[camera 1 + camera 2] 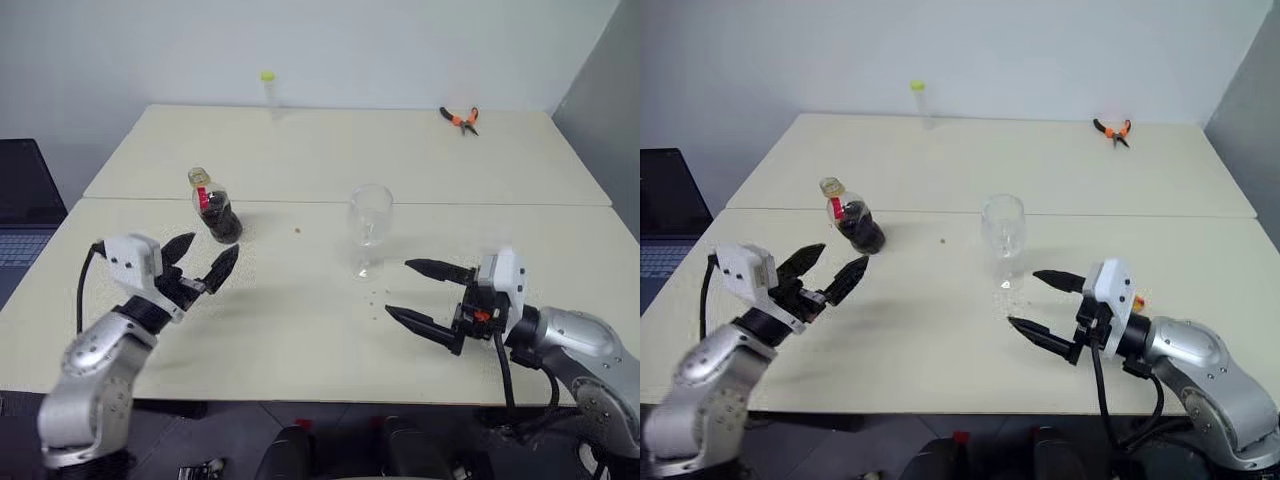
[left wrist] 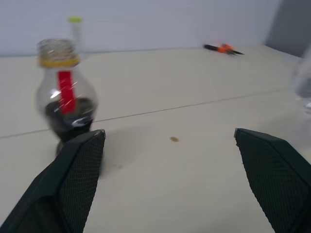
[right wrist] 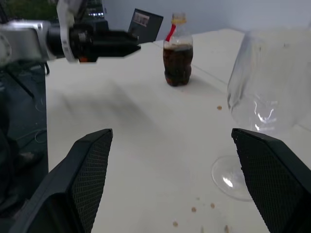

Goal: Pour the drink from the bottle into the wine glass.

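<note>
The bottle should be grabbed next with my left gripper by the narrow middle, below where it swells into a round, sloping bulge under its neck. Then it can pour.
The bottle stands upright left of the table's middle. It is small and clear, with a red label strip, a yellow ring under a bare threaded mouth, and the dark drink in its lower half. My left gripper is open just in front of the bottle, apart from it, fingers pointing toward it. The wine glass stands upright to the right, clear with no dark liquid in its bowl. My right gripper is open near the glass's foot on its right, not touching it.
Orange-handled pliers lie at the far right of the back table. A slim tube with a yellow-green cap stands at the far edge. A laptop sits off the left side. Small brown drops dot the table near the glass.
</note>
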Robot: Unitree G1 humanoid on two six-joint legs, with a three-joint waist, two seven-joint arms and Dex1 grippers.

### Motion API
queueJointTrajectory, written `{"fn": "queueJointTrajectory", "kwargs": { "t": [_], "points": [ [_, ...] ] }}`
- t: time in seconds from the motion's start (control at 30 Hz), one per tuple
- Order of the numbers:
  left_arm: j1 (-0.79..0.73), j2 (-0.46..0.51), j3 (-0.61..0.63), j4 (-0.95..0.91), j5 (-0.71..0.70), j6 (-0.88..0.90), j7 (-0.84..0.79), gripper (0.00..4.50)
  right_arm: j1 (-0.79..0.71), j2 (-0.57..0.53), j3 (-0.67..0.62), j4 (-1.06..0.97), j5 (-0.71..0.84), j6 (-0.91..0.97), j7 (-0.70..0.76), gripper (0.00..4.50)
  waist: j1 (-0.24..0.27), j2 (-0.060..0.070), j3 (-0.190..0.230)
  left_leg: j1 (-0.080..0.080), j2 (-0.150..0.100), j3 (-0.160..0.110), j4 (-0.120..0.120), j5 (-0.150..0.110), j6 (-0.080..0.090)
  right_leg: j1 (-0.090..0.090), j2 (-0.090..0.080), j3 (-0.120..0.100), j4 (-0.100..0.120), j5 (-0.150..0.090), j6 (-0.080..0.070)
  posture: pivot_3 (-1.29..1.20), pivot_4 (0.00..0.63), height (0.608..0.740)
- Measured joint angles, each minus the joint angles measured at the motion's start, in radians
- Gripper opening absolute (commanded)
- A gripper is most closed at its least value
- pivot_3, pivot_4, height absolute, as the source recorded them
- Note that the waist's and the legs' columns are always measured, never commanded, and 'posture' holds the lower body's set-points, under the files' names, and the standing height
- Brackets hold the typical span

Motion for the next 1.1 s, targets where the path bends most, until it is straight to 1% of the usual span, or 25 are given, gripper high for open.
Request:
{"fn": "queueJointTrajectory", "kwargs": {
  "t": [0.07,0.13,0.3,0.5,0.7,0.97,1.1],
  "points": [
    [-0.012,-0.031,-0.021,0.040,0.070,-0.051,0.061,4.50,-0.021,0.005,0.000,-0.004,0.022,0.018,-0.021,4.18,0.003,-0.001,0.000,0.000,0.000,-0.001,0.000,0.000,0.000,0.000,0.000,-0.001,0.000,0.000,0.000,0.00,0.150,0.740],
    [-0.046,-0.040,-0.032,0.099,0.122,-0.084,0.104,4.50,-0.042,0.006,0.003,-0.006,0.038,0.034,-0.038,4.18,0.008,-0.001,0.000,-0.001,-0.001,-0.002,0.000,0.000,0.000,0.000,0.000,-0.002,0.000,0.000,0.000,0.00,0.150,0.740],
    [-0.161,-0.041,-0.061,0.228,0.173,-0.098,0.136,4.50,-0.073,0.007,0.022,-0.009,0.055,0.050,-0.057,4.18,0.012,-0.001,0.000,-0.001,-0.002,0.000,0.001,0.000,0.000,0.000,0.000,-0.003,0.000,0.000,0.000,0.00,0.150,0.740],
    [-0.286,0.008,-0.068,0.426,0.173,-0.100,0.098,4.50,-0.086,0.007,0.025,-0.015,0.056,0.062,-0.074,4.18,0.012,-0.002,0.001,-0.001,-0.002,0.000,0.000,0.000,0.000,-0.001,0.000,-0.004,0.001,0.000,0.000,0.00,0.150,0.740],
    [-0.439,0.056,-0.077,0.678,0.199,-0.172,0.049,4.50,-0.101,0.009,0.036,-0.021,0.056,0.063,-0.089,4.18,0.013,-0.003,0.001,-0.001,-0.002,-0.001,0.000,0.000,0.000,-0.001,0.000,-0.004,0.001,0.000,0.000,0.00,0.150,0.740],
    [-0.607,0.059,-0.129,0.965,0.233,-0.277,-0.040,4.50,-0.107,0.016,0.045,-0.034,0.056,0.063,-0.117,4.18,0.014,-0.003,0.002,-0.002,-0.003,-0.002,0.001,0.000,-0.001,-0.002,-0.001,-0.005,0.001,0.000,0.000,0.00,0.150,0.740],
    [-0.665,0.057,-0.142,1.050,0.249,-0.327,-0.048,4.50,-0.108,0.021,0.045,-0.035,0.056,0.063,-0.134,4.18,0.014,-0.004,0.002,-0.002,-0.003,-0.002,0.001,0.000,-0.001,-0.002,-0.001,-0.005,0.001,0.000,0.000,0.00,0.150,0.740]
  ]
}}
